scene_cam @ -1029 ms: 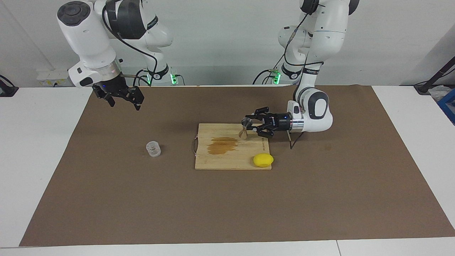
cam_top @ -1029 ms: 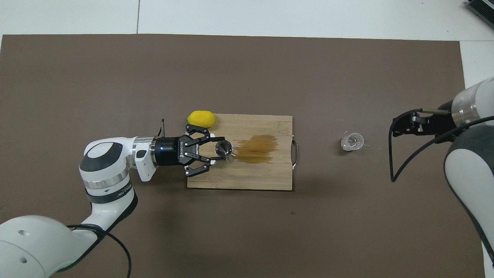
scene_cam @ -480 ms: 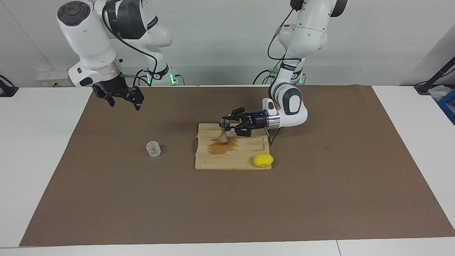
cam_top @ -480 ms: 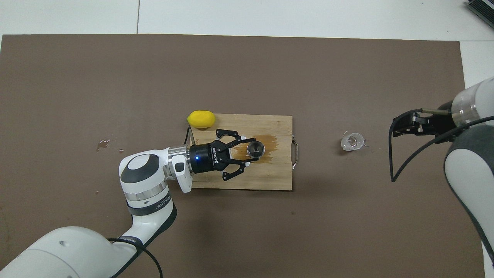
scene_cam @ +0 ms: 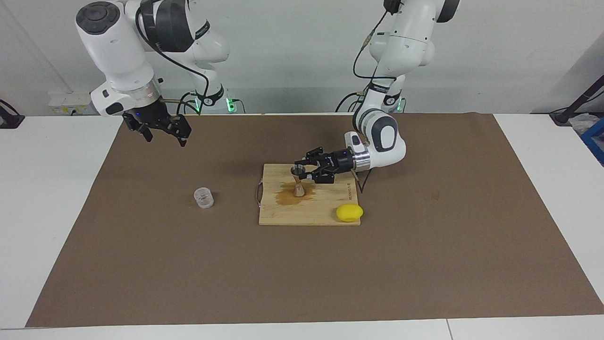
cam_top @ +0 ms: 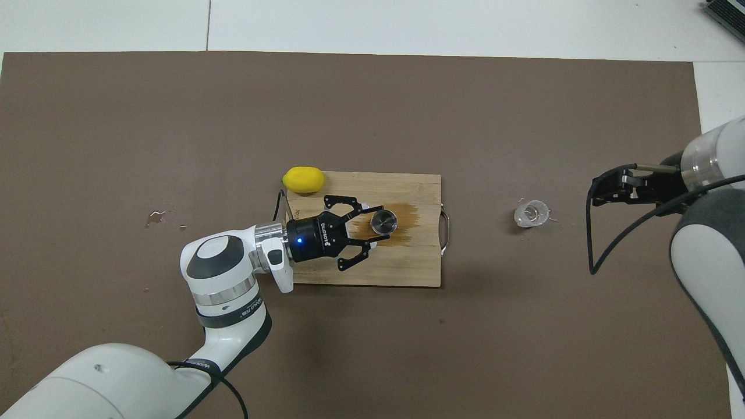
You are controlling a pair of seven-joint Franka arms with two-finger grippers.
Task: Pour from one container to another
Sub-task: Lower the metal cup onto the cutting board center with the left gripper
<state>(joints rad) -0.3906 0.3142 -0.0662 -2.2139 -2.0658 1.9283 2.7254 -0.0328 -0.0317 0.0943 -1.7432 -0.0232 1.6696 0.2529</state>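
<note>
The jigger (cam_top: 384, 222) sits over the brown stain on the board and would stand, so it is time for my left gripper to open.
The silvery hourglass jigger (scene_cam: 298, 180) (cam_top: 384, 222) stands upright over the wet brown patch (scene_cam: 285, 199) of the wooden cutting board (scene_cam: 330, 200) (cam_top: 361, 270), its foot at the board's surface. My left gripper (scene_cam: 303, 174) (cam_top: 376, 224) lies level and is shut on the jigger's upper cup. The small clear cup (scene_cam: 204, 198) (cam_top: 531, 213) stands alone on the brown mat toward the right arm's end. My right gripper (scene_cam: 163, 131) (cam_top: 605, 189) waits open in the air, over the mat beside the cup.
A yellow lemon (scene_cam: 349, 212) (cam_top: 302, 178) lies at the board's corner toward the left arm's end. The board has a wire handle (cam_top: 446, 231) on the side facing the cup. Small spilled drops (cam_top: 156, 216) mark the mat.
My left gripper carried the jigger along the board toward the cup's end, turned it from tilted to upright and lowered it onto the wet patch. The right arm stayed still.
</note>
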